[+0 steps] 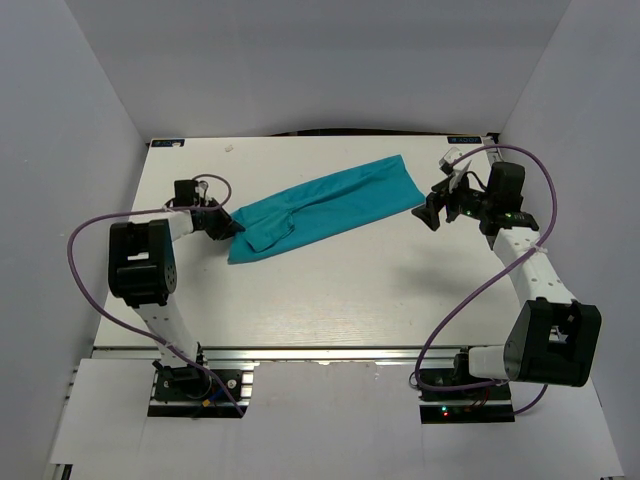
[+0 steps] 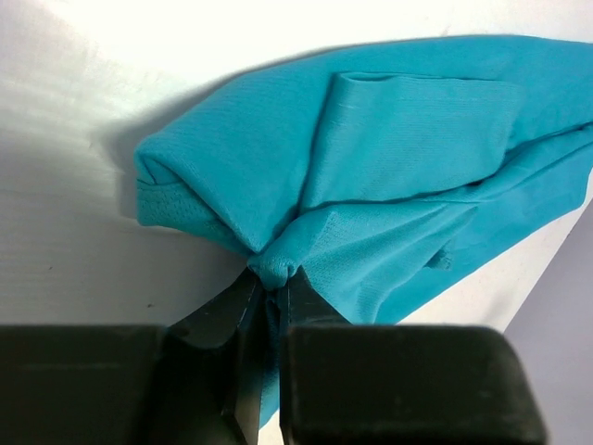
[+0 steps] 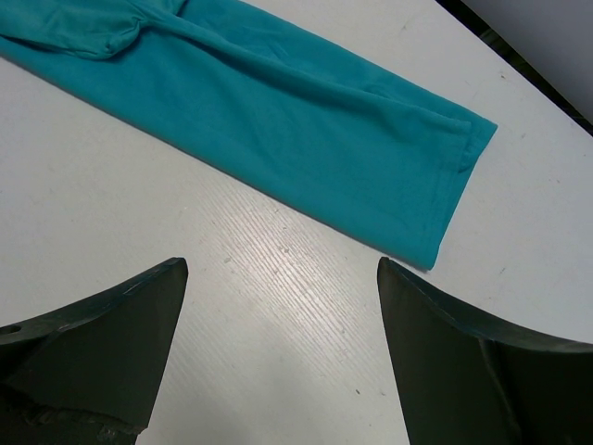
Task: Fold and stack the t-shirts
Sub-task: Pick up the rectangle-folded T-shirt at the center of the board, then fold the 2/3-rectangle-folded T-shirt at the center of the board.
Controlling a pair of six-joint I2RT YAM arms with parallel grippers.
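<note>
My left gripper's closed fingers are pinching the t-shirt's sleeve end by a puckered fold of its cloth, so the sleeve end would come up if I lifted my left gripper now.
The teal t-shirt lies folded into a long narrow strip, running diagonally from the left middle of the table to the back right. My left gripper is shut on a bunched fold of the t-shirt at its left, sleeve end; the cloth puckers between the fingertips. My right gripper is open and empty, just right of the strip's hem end. In the right wrist view the hem lies a little beyond the open fingers.
The white table has grey walls on three sides. A small white object lies at the back left near the left arm. Purple cables loop beside both arms. A metal rail runs along the near edge.
</note>
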